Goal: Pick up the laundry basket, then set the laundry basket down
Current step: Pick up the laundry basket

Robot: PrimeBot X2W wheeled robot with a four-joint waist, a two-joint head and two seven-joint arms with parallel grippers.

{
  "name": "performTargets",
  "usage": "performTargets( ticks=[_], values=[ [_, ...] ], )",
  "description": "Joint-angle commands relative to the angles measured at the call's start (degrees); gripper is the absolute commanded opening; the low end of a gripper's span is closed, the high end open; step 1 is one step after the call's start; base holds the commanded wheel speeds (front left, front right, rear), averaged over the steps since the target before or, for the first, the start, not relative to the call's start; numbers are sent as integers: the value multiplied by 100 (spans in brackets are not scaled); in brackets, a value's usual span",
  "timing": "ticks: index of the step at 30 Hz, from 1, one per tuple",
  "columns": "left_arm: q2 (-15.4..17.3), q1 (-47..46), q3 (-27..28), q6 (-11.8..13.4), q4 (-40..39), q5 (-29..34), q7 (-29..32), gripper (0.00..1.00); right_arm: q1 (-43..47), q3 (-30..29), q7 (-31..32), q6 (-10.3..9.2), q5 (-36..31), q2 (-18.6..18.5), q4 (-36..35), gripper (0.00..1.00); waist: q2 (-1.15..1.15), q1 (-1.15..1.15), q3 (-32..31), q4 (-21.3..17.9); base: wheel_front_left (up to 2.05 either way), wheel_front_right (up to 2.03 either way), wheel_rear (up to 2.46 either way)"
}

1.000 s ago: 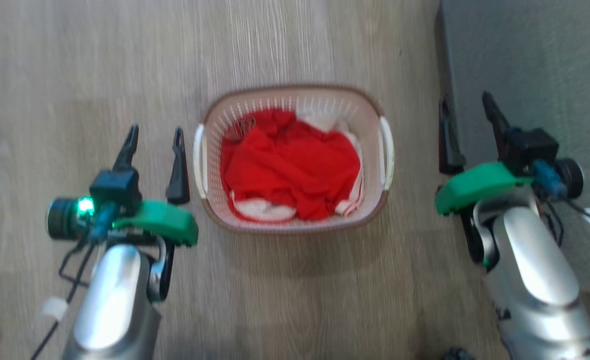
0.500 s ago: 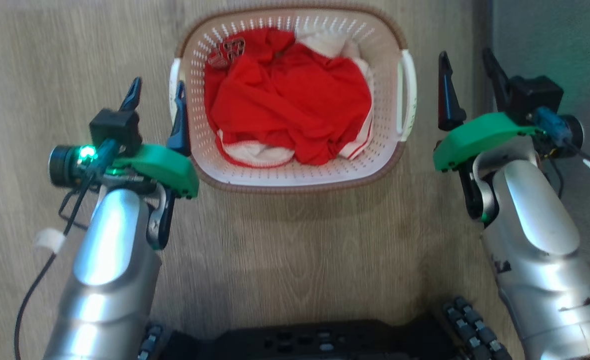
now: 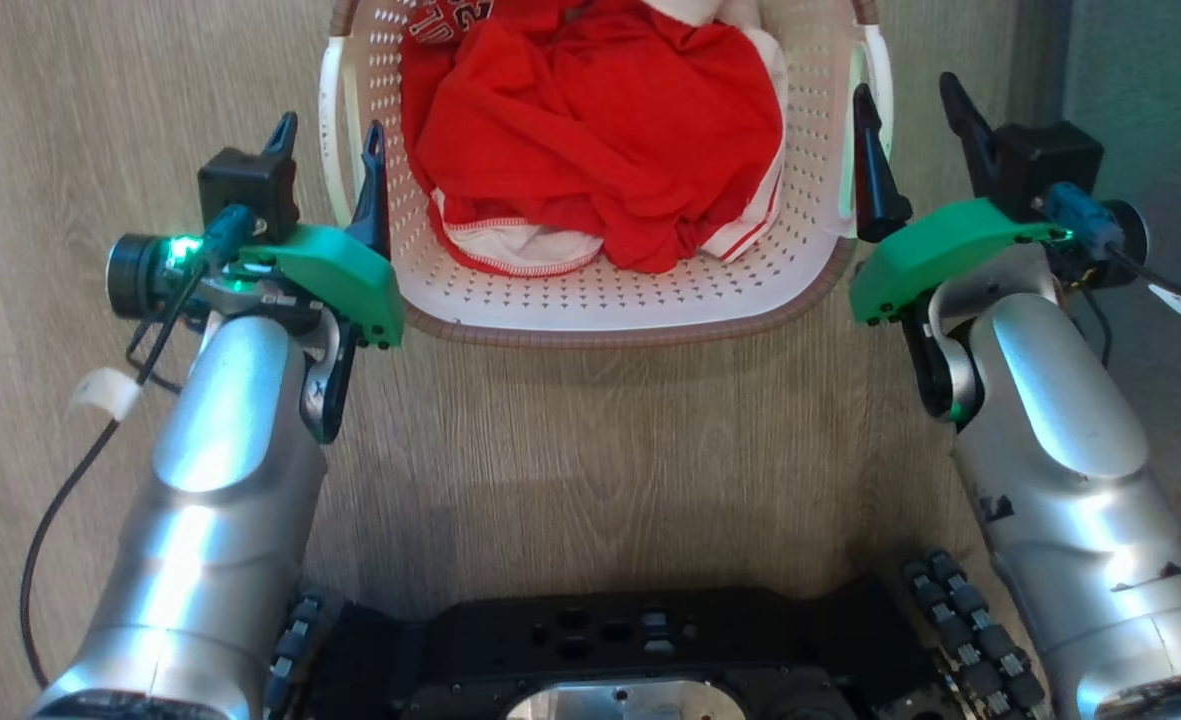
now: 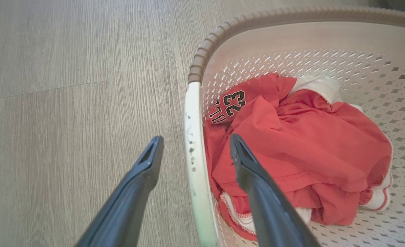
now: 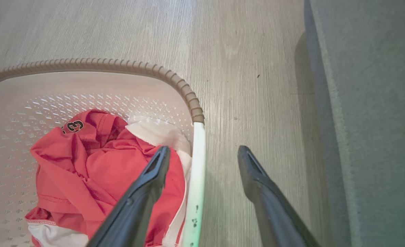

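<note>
The laundry basket (image 3: 600, 300) is to be picked up, so my right gripper will next grab the basket by its white side handle (image 3: 876, 84).
The laundry basket (image 3: 600, 300) stands on the wood floor, cream-white and perforated with a brown woven-look rim (image 4: 223, 31), holding red and white clothes (image 3: 600, 130). My left gripper (image 3: 330, 135) is open astride the basket's left white handle (image 4: 192, 137), one finger outside over the floor and one inside over the clothes. My right gripper (image 3: 905, 95) is open the same way around the right handle (image 5: 199, 161). Neither pair of fingers closes on a handle. The basket's far end is cut off by the head view's top edge.
A grey fabric sofa (image 5: 377, 103) runs close along the basket's right side, just beyond my right gripper's outer finger (image 5: 257, 171). My black base (image 3: 600, 650) sits just in front of the basket. Bare wood floor (image 4: 68, 103) lies to the left.
The head camera has tilted down, bringing my base into view. Both grippers have come down from above the basket to straddling its side handles, still open.
</note>
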Motion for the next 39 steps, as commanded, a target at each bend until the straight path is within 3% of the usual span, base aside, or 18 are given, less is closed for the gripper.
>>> performTargets(
  ticks=[1,15,28,30,31,32,34,35,36,38,39],
  values=[
    [111,78,91,27,-41,-25,-29,100,114,119,-70,9,61,58,-76,100,0,0,44,13,0,0,0],
    [111,-361,-88,65,699,65,-29,100,-74,372,-70,9,277,58,390,100,0,0,287,42,0,0,0],
    [110,-677,-254,101,908,101,-29,100,-336,572,-70,9,534,58,730,100,0,0,457,71,0,0,0],
    [110,-707,-294,81,956,83,-29,100,-387,610,-70,9,584,58,773,93,0,0,470,70,0,0,0],
    [110,-721,-317,73,978,73,-29,97,-409,623,-70,9,605,58,792,90,0,0,475,69,0,0,0],
    [110,-734,-345,65,997,59,-29,88,-430,632,-70,9,624,58,814,85,0,0,478,69,0,0,0],
    [110,-750,-413,50,1026,17,-29,56,-461,652,-70,9,672,58,888,63,0,0,473,72,0,0,0],
    [110,-754,-447,49,1039,-11,-29,47,-478,668,-70,9,696,58,943,52,0,0,467,74,0,0,0],
    [110,-754,-447,49,1039,-11,-29,47,-478,668,-70,9,696,58,943,52,0,0,467,74,0,0,0],
    [110,-755,-518,58,1057,-78,-29,32,-520,695,-70,9,733,58,1056,42,0,0,453,76,0,0,0],
    [110,-752,-559,66,1065,-118,-29,11,-543,703,-70,9,751,58,1110,36,0,0,445,77,0,0,0]
  ],
)
